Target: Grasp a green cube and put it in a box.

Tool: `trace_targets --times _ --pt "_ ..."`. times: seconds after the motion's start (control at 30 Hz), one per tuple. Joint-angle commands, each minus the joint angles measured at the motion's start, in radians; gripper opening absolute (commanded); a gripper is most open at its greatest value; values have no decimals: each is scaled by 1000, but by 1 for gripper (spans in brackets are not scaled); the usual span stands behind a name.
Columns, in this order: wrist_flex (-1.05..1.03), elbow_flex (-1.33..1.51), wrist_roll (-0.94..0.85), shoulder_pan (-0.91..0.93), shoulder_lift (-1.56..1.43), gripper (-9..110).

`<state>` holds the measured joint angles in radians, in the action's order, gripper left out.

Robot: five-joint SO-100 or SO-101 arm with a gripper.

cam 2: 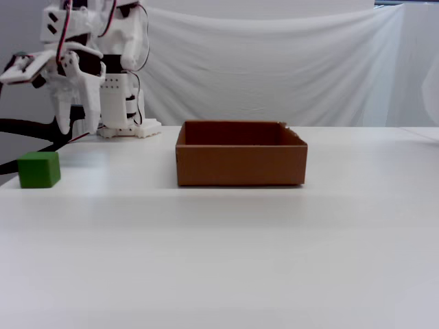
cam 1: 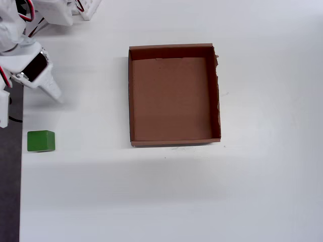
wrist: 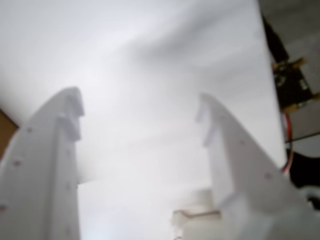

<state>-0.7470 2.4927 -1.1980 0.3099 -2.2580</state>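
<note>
The gripper grabs the green cube (cam 1: 40, 140) by its opposite sides next, to put the cube in the box.
The green cube (cam 1: 40, 140) (cam 2: 38, 170) rests on the white table near its left edge, well apart from the box. The brown cardboard box (cam 1: 174, 48) (cam 2: 240, 165) stands mid-table with nothing inside. My gripper (cam 1: 30, 107) (cam 2: 77, 129) hangs open above the table, just behind the cube in the overhead view and a little above and right of it in the fixed view. In the wrist view the gripper (wrist: 140, 102) shows two white fingers spread wide with only bare white table between them. The cube is out of the wrist view.
The arm's white base (cam 2: 127, 127) stands behind the gripper at the back left. The table's left edge borders a dark strip (cam 1: 10, 191). Wires and a circuit board (wrist: 295, 90) lie past the table edge in the wrist view. A white cloth (cam 2: 288, 62) hangs behind.
</note>
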Motion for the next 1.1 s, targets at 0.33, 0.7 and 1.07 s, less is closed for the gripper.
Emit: trace_targets --times 0.33,0.7,1.07 --pt "117 -273 -368 54 296 28" --pt "206 -385 -390 26 453 28" --pt "265 -430 -377 -12 552 28"
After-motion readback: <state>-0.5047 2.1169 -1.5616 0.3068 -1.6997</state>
